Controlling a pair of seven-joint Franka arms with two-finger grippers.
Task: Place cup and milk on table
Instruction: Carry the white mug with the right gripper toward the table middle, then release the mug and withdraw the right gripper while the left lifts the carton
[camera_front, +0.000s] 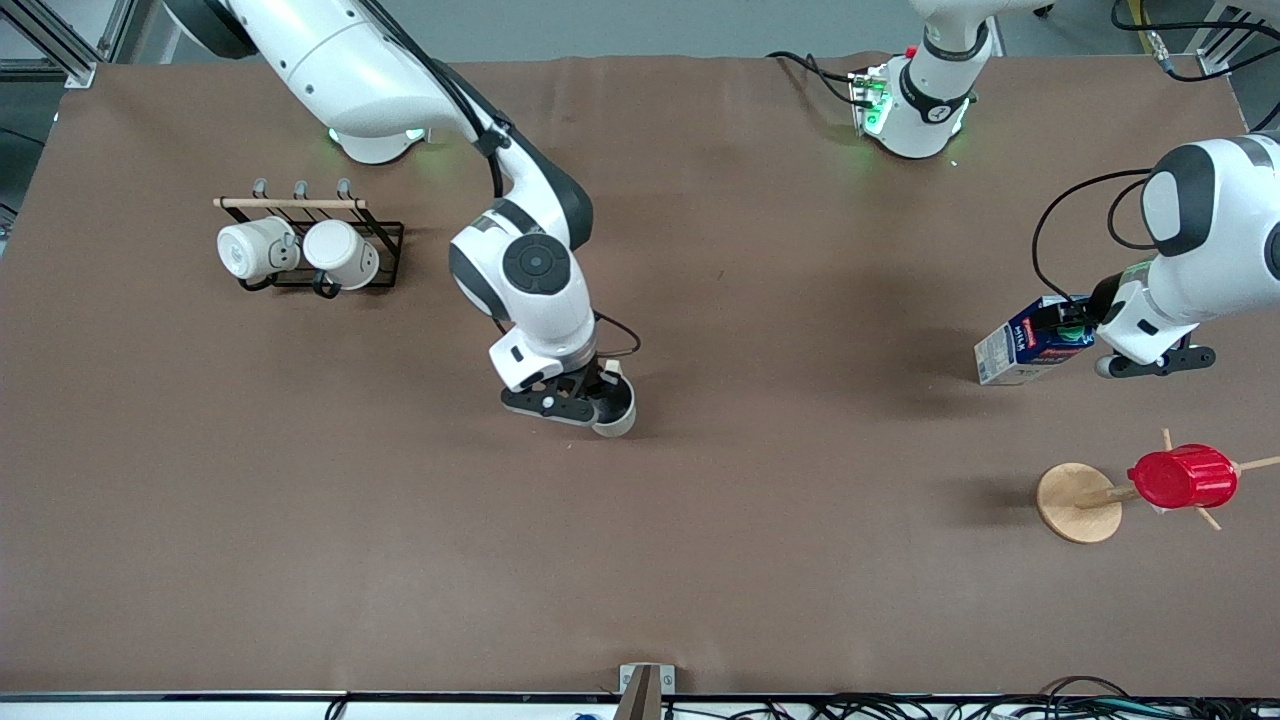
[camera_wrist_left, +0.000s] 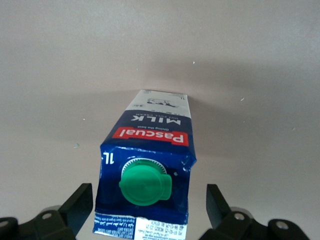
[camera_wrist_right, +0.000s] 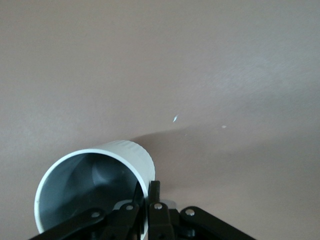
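Observation:
The left gripper grips the milk by its end with the cap (camera_front: 1069, 340) next, to place it beside the cream-white cup (camera_front: 620, 412).
The cream-white cup (camera_front: 620, 412) is held by its rim in my right gripper (camera_front: 604, 394), low over the middle of the brown table (camera_front: 760, 560). In the right wrist view one finger is inside the cup's (camera_wrist_right: 95, 187) dark interior and one is outside; the gripper (camera_wrist_right: 147, 194) is shut on the wall. The dark blue milk carton (camera_front: 1028, 345) stands upright at the left arm's end, white base low. My left gripper (camera_front: 1064, 328) is open around its cap end. In the left wrist view the fingers (camera_wrist_left: 79, 206) stand apart from the carton (camera_wrist_left: 150, 145), with gaps on both sides.
A black wire rack (camera_front: 385, 240) with two white mugs (camera_front: 300, 252) stands toward the right arm's end. A wooden peg stand (camera_front: 1076, 502) holding a red ribbed cup (camera_front: 1183, 477) stands nearer the front camera than the milk.

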